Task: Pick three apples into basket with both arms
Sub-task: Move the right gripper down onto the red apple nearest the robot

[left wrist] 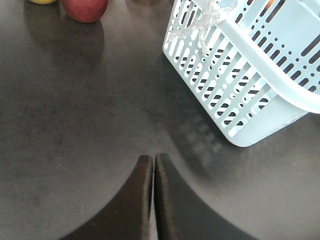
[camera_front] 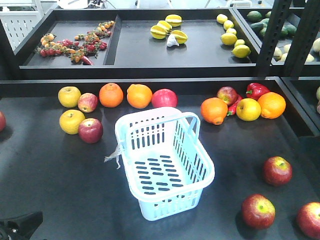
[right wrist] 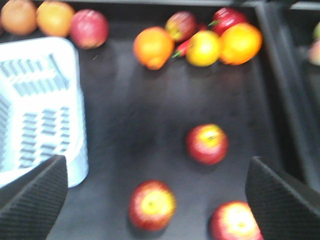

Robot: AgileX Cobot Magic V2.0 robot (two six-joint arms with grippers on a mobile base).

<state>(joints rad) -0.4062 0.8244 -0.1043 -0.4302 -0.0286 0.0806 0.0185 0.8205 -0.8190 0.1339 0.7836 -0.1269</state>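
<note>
The light blue basket is to be filled with apples. My right gripper should grab a dark red apple by its round red sides next.
Three dark red apples with yellow tops lie on the black table at the front right: one (camera_front: 277,170), one (camera_front: 258,211) and one at the edge (camera_front: 310,219). In the right wrist view the same apples (right wrist: 207,144), (right wrist: 152,205), (right wrist: 235,222) lie below my right gripper (right wrist: 156,165), which is open wide and empty above them. The light blue basket (camera_front: 172,206) stands empty mid-table, left of the apples (right wrist: 75,100). My left gripper (left wrist: 152,159) is shut on nothing, low over bare table in front of the basket's corner (left wrist: 225,85). A black part of the left arm (camera_front: 20,225) shows at the bottom left.
Behind the basket runs a row of yellow apples (camera_front: 69,96), oranges (camera_front: 111,94), other red apples (camera_front: 90,130) and a red pepper (camera_front: 256,90). A raised shelf (camera_front: 150,70) holds lemons and starfruit. A black post (camera_front: 272,35) stands at the right.
</note>
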